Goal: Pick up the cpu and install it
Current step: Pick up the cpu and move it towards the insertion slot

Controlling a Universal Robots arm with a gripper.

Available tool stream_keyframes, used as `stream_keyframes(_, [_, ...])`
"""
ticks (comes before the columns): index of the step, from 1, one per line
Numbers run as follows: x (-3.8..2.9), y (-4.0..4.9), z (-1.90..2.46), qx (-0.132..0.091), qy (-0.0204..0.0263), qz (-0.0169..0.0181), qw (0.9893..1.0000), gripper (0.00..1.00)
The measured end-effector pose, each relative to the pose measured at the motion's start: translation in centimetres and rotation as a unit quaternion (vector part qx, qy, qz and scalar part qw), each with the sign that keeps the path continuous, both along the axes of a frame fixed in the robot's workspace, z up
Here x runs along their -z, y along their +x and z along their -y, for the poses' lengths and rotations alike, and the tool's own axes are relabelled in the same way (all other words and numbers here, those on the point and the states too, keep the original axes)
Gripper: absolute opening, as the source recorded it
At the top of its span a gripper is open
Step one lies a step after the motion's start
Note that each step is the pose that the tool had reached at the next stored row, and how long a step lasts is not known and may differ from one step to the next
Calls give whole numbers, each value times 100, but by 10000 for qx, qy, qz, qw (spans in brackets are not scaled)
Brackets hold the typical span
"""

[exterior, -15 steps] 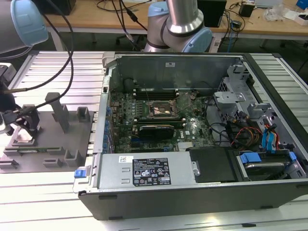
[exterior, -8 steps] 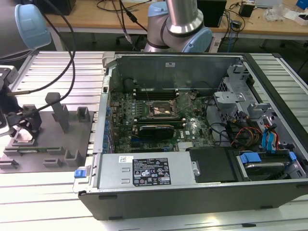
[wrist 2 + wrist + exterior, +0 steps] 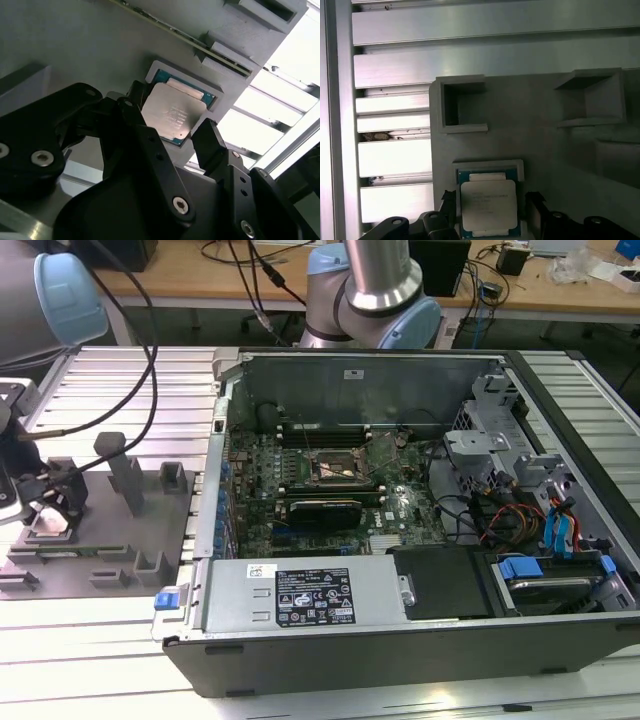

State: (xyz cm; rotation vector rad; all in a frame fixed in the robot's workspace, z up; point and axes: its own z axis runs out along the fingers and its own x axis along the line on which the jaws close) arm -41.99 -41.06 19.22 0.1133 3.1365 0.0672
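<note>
The sides of the tray's pocket hug the cpu (image 3: 172,114) at its ends, so my gripper should grab the cpu's two open side edges next.
The cpu (image 3: 172,114), a thin square chip with a silvery top, lies flat in a raised pocket of the grey moulded tray (image 3: 150,525). In the first wrist view the cpu (image 3: 487,202) sits between two black fingertips (image 3: 448,200), with a small gap on each side. My gripper (image 3: 172,120) is open and straddles the chip just above the pocket. In the exterior view the gripper (image 3: 52,508) hangs over the tray's end at that view's left. The dark metal-framed socket (image 3: 335,468) sits in the middle of the motherboard inside the open computer case (image 3: 400,660).
Grey posts and blocks (image 3: 125,475) rise from the tray beside the gripper. A black cable (image 3: 150,370) loops over the ribbed aluminium table (image 3: 100,660). The case holds memory sticks, a drive cage (image 3: 480,440) and coloured cables at the exterior view's right.
</note>
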Motion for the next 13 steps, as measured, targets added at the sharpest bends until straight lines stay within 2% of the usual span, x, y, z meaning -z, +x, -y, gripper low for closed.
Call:
stream_keyframes(3, [11, -12, -1, -5, 0, 1, 10000, 66])
stream_keyframes(8, [27, -13, -2, -137, 0, 6, 9999, 66])
stream_keyframes(13, [43, -15, -11, -139, 1, 6, 9999, 66])
